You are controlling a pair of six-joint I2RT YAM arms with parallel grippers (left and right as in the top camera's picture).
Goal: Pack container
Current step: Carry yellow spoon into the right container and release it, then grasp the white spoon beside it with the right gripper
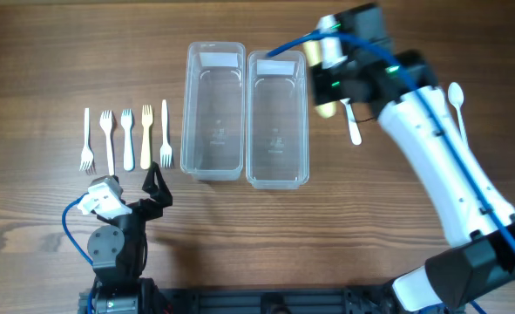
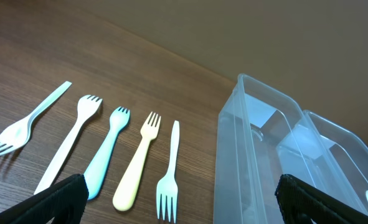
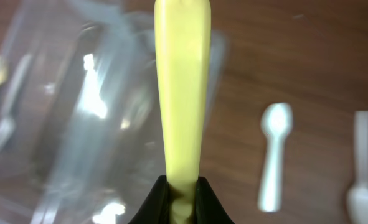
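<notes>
My right gripper should first move the utensil about 6 cm to the left, over the inside of the right container, and about 9 cm down. The yellow plastic utensil (image 3: pixel 182 93) hangs along the container's outer side, so if I opened now, the utensil would drop short.
Two clear plastic containers stand side by side mid-table, the left one (image 1: pixel 213 112) and the right one (image 1: pixel 277 118); both look empty. My right gripper (image 1: pixel 328 87) hovers by the right container's right wall, shut on a yellow plastic utensil (image 3: pixel 182 93). The jaws (image 3: pixel 182 198) pinch its handle and the shaft points away toward the container (image 3: pixel 78 124). My left gripper (image 1: pixel 157 186) hovers raised near the front edge, open and holding nothing, with a white fork (image 2: pixel 169 180) and the left container (image 2: pixel 252 155) ahead of it.
Several forks (image 1: pixel 126 139) lie in a row left of the containers: white, pale blue and yellow (image 2: pixel 137 165). A white spoon (image 1: pixel 353 126) lies right of the containers and another (image 1: pixel 456 96) lies farther right; both appear in the right wrist view (image 3: pixel 274 149).
</notes>
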